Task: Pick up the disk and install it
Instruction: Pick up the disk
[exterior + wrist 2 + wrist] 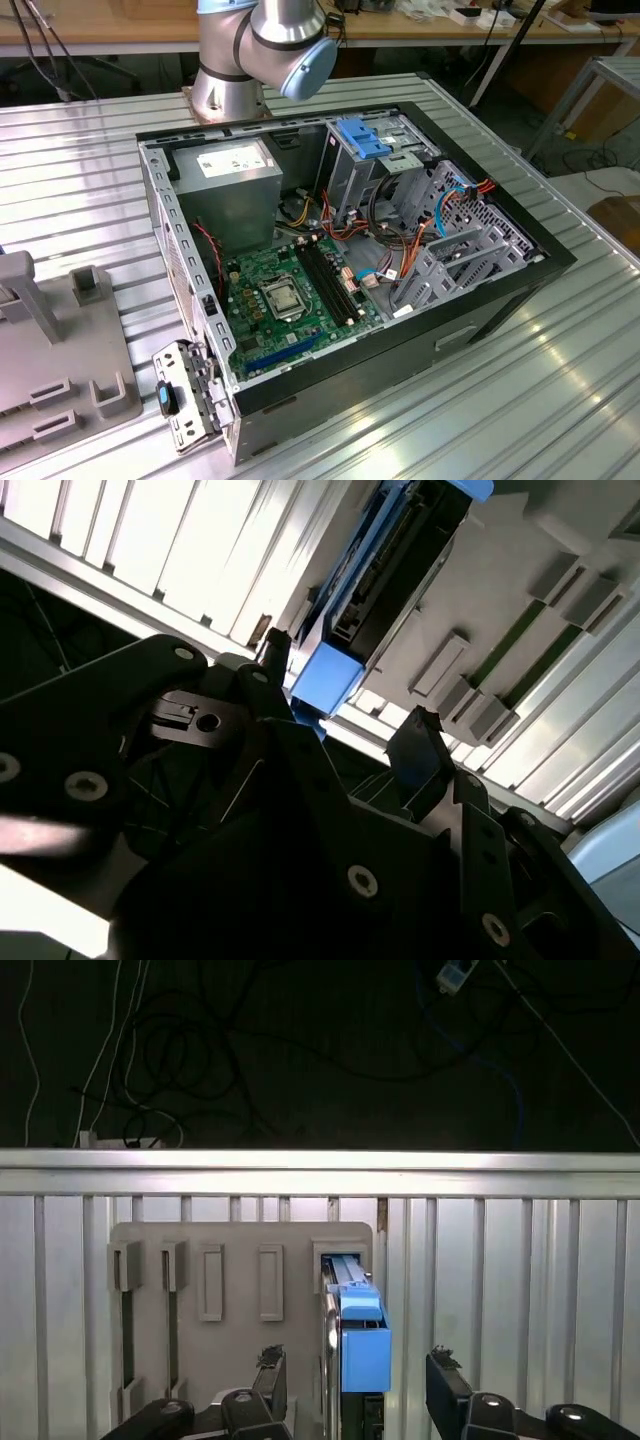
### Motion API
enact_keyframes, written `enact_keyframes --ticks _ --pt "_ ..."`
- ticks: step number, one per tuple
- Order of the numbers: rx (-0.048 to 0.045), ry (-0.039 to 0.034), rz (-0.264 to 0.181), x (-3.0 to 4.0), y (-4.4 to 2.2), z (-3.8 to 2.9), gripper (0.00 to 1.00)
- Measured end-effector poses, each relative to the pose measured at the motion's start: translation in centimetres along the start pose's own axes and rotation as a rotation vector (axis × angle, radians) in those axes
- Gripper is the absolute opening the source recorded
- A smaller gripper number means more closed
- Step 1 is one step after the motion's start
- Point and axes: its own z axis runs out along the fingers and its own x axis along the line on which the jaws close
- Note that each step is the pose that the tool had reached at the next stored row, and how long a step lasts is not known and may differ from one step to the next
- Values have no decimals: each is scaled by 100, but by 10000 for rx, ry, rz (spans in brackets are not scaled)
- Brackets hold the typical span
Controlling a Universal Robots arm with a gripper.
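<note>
The disk is standing on edge in its holder slot, between my open fingers, so my gripper needs to grab the disk by its two flat faces next.
The disk stands on edge in a slot of a grey holder plate, its blue rail and end tab facing me. In the second wrist view the disk shows its dark body between blue rails. My gripper is open and straddles the disk's near end. One black fingertip is on one side and the other is across from it, each with a gap to the rails. In the second wrist view the gripper hovers by the blue tab.
An open computer case lies on the ribbed metal table, with a green motherboard and a metal drive cage topped by a blue bracket. The arm's base stands behind it. The grey holder sits at the exterior view's left.
</note>
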Motion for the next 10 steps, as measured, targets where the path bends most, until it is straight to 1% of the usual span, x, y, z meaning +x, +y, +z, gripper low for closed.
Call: enact_keyframes --ticks 2,10 --pt "1 -3 1 0 23 74 66" --pt "0 -3 1 2 40 240 66"
